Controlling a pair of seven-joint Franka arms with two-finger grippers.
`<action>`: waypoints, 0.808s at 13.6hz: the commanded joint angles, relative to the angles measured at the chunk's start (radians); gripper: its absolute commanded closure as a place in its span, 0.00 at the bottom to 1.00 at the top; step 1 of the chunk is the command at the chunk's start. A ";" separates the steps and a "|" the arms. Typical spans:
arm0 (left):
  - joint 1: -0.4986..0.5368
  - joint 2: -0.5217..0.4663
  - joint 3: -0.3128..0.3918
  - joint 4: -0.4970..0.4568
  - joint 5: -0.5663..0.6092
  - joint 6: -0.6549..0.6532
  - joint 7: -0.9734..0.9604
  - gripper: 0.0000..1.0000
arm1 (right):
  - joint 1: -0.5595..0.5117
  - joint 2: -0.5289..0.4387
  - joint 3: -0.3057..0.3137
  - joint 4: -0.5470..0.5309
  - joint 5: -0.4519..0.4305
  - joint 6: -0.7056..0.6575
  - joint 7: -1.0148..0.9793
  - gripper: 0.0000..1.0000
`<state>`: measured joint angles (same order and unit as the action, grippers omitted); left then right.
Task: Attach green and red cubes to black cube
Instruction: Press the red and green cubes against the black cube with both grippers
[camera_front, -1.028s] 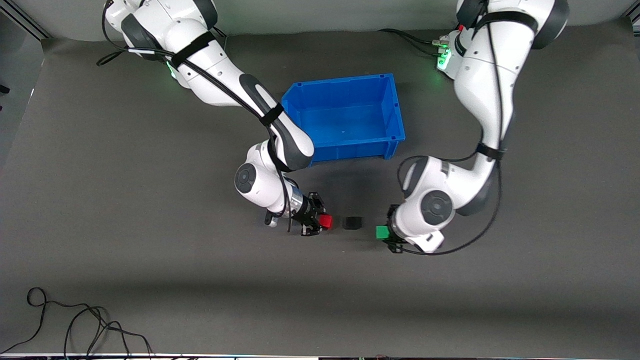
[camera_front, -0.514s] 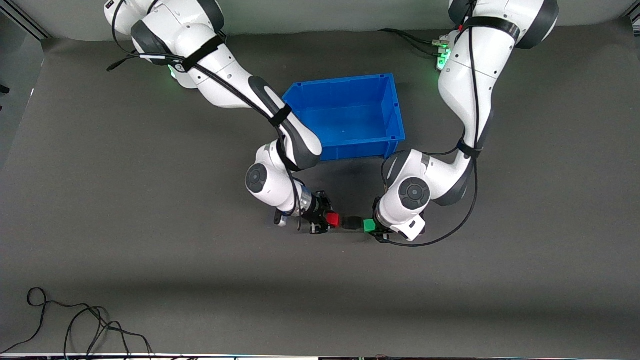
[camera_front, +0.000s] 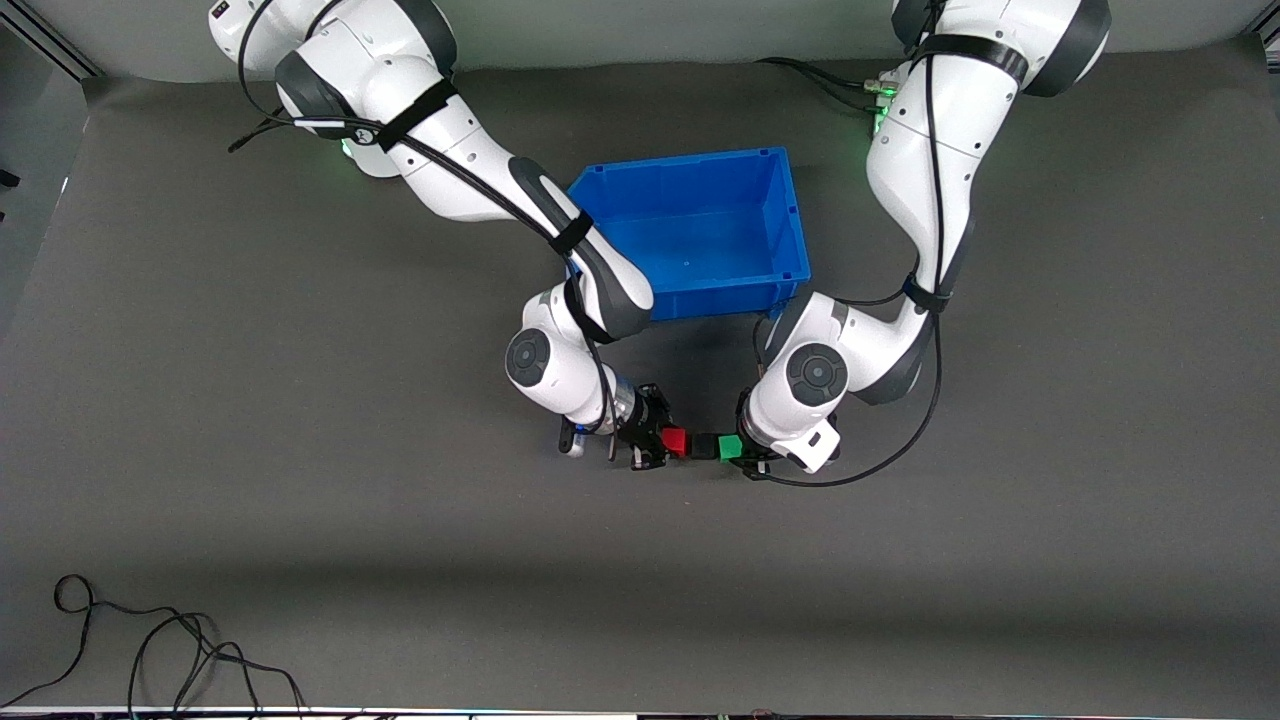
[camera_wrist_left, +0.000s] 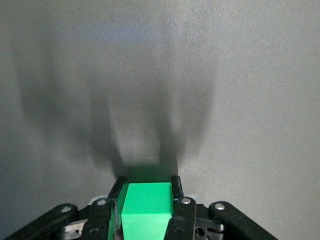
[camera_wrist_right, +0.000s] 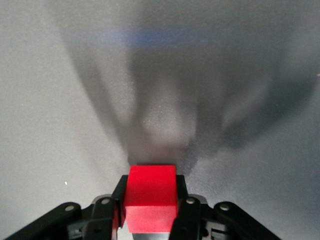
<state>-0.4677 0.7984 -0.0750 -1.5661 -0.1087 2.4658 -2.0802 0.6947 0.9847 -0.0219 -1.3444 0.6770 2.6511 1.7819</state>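
Observation:
The robot's right gripper needs to stay closed for now: the red cube isn't yet flush beside the black cube in the front view, so it's too early to let the red cube go.
The black cube sits on the grey mat, nearer to the front camera than the blue bin. My right gripper is shut on the red cube, which is just short of the black cube on the side toward the right arm's end. My left gripper is shut on the green cube, which is close beside the black cube on the side toward the left arm's end. The red cube shows between the right fingers, the green cube between the left fingers. The black cube does not show in either wrist view.
A blue bin stands empty on the mat, farther from the front camera than the cubes. A black cable lies coiled at the mat's near edge toward the right arm's end.
Both grippers have moved inward toward the black cube with their cubes. The gaps on both sides of the black cube have narrowed.

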 joint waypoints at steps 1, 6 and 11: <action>-0.025 -0.021 0.018 -0.029 -0.013 0.012 -0.020 0.95 | 0.012 0.040 -0.012 0.060 -0.027 0.009 0.022 0.80; -0.032 -0.024 0.018 -0.025 -0.006 0.010 -0.015 0.00 | 0.019 0.046 -0.012 0.073 -0.027 0.009 0.022 0.65; -0.040 -0.034 0.018 -0.023 -0.006 -0.010 -0.005 0.00 | 0.014 0.028 -0.015 0.074 -0.037 0.007 0.013 0.00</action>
<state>-0.4933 0.7964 -0.0750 -1.5660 -0.1087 2.4676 -2.0807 0.6989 1.0029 -0.0222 -1.3026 0.6594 2.6515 1.7819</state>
